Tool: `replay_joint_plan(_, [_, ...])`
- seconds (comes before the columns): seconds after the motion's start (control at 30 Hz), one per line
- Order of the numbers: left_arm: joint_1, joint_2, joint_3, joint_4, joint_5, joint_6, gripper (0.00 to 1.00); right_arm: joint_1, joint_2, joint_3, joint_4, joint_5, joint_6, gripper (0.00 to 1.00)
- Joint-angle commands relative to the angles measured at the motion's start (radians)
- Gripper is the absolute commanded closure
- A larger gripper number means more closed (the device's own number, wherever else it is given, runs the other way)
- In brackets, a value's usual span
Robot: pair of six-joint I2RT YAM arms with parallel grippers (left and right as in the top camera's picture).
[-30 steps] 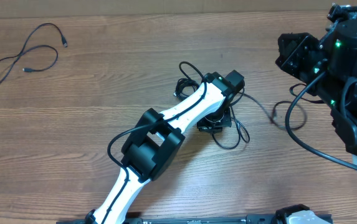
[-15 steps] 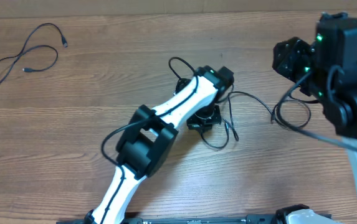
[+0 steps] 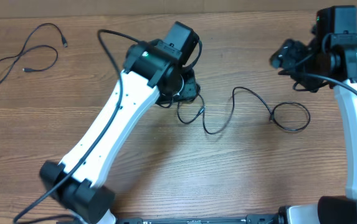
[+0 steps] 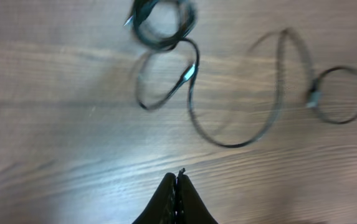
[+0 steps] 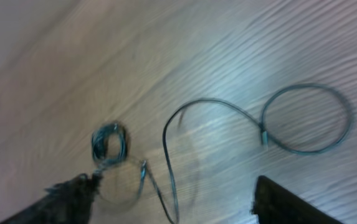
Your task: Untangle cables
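Note:
Next, my right gripper grabs the piece of cable between the wound coil and the flat loop, so both its ends stay free to untangle the cables.
A small knot of black cables (image 3: 187, 90) lies mid-table, just beside my left arm's wrist (image 3: 166, 59). From the knot one strand (image 3: 218, 127) snakes right and ends in a flat loop (image 3: 290, 117). In the left wrist view my left gripper (image 4: 178, 179) is shut with no cable between its fingers; the knot (image 4: 166, 25) and loop (image 4: 343, 93) lie ahead of it. My right gripper (image 5: 178, 205) stands wide open above the strand, holding nothing, with the loop (image 5: 306, 118) and the knot (image 5: 108, 142) both below it. In the overhead view it (image 3: 285, 57) hovers at the far right.
A separate thin black cable (image 3: 22, 57) lies spread out at the far left of the wooden table (image 3: 166, 168). Thick black wires (image 3: 113, 37) hang from both arms. The right arm's white link (image 3: 356, 137) runs along the right edge.
My right gripper has gone from shut to wide open. The left arm swung up and left, the knot shifted with it, and the strand now lies drawn out longer.

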Motion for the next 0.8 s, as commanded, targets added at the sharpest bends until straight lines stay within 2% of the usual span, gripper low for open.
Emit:
replay_joint_plan(0.0, [0.0,-0.128,0.017,0.046,-0.006,0.039,0.96,0.003,0.033,-0.042,0.006,-0.127,-0.091,0.13])
replay_joint_plan(0.17, [0.0,-0.234,0.018,0.097,-0.011,0.039,0.96,0.003,0.069,-0.085,0.012,-0.142,-0.091,0.11])
replay_joint_plan(0.23, [0.0,-0.25,0.018,0.091,-0.035,0.039,0.94,0.004,0.083,-0.113,0.029,-0.204,-0.091,0.08])
replay_joint_plan(0.3, [0.0,-0.24,0.018,0.067,-0.061,0.039,0.83,0.016,0.094,-0.138,0.043,-0.249,-0.101,0.07])
replay_joint_plan(0.47, [0.0,-0.189,0.018,0.003,-0.136,0.035,0.48,0.088,0.124,-0.221,0.05,-0.253,-0.185,0.02])
replay_joint_plan(0.6, [0.0,-0.151,0.017,-0.003,-0.136,0.035,0.21,0.143,0.124,-0.354,0.158,-0.254,-0.183,0.02])
replay_joint_plan(0.63, [0.0,-0.143,0.017,-0.003,-0.136,0.034,0.0,0.155,0.124,-0.394,0.196,-0.257,-0.182,0.06])
replay_joint_plan(0.73, [0.014,-0.138,0.017,-0.008,-0.136,-0.037,0.0,0.177,0.126,-0.521,0.351,-0.256,-0.126,0.27])
replay_joint_plan(0.77, [0.026,-0.138,0.017,-0.008,-0.135,-0.053,0.0,0.18,0.126,-0.549,0.391,-0.256,-0.094,0.3])
